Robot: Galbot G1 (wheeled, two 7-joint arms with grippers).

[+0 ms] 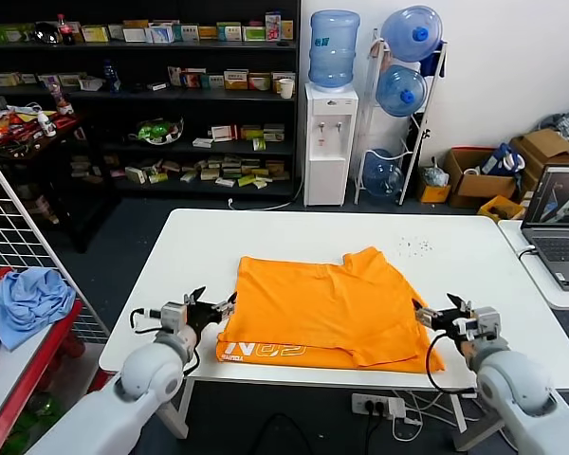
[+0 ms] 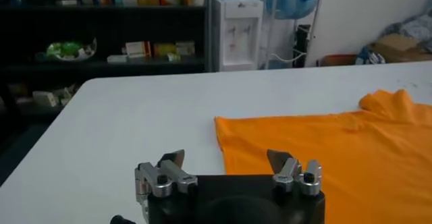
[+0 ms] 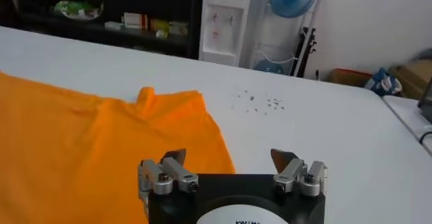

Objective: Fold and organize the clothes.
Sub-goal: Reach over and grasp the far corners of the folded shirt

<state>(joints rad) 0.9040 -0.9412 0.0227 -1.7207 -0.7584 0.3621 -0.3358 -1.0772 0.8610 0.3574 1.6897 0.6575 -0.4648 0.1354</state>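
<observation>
I next need to grab the orange T-shirt (image 1: 327, 308) with my left gripper by its corner across from the white lettering (image 1: 246, 263), to fold the T-shirt.
The orange T-shirt (image 1: 327, 308) lies partly folded on the white table (image 1: 455, 256), with white lettering showing along its near left edge. My left gripper (image 1: 213, 307) is open and empty at the shirt's near left edge. In the left wrist view the shirt (image 2: 324, 144) lies just beyond the left gripper (image 2: 226, 159). My right gripper (image 1: 434, 311) is open and empty at the shirt's near right edge. In the right wrist view the shirt (image 3: 88, 137) lies beyond the right gripper (image 3: 229, 158).
A laptop (image 1: 559, 223) sits on a side table at the right. A light blue cloth (image 1: 28, 299) lies on a red stand at the left beside a wire rack. Shelves, a water dispenser (image 1: 328, 142) and boxes stand behind the table. Small specks (image 1: 412, 246) dot the far tabletop.
</observation>
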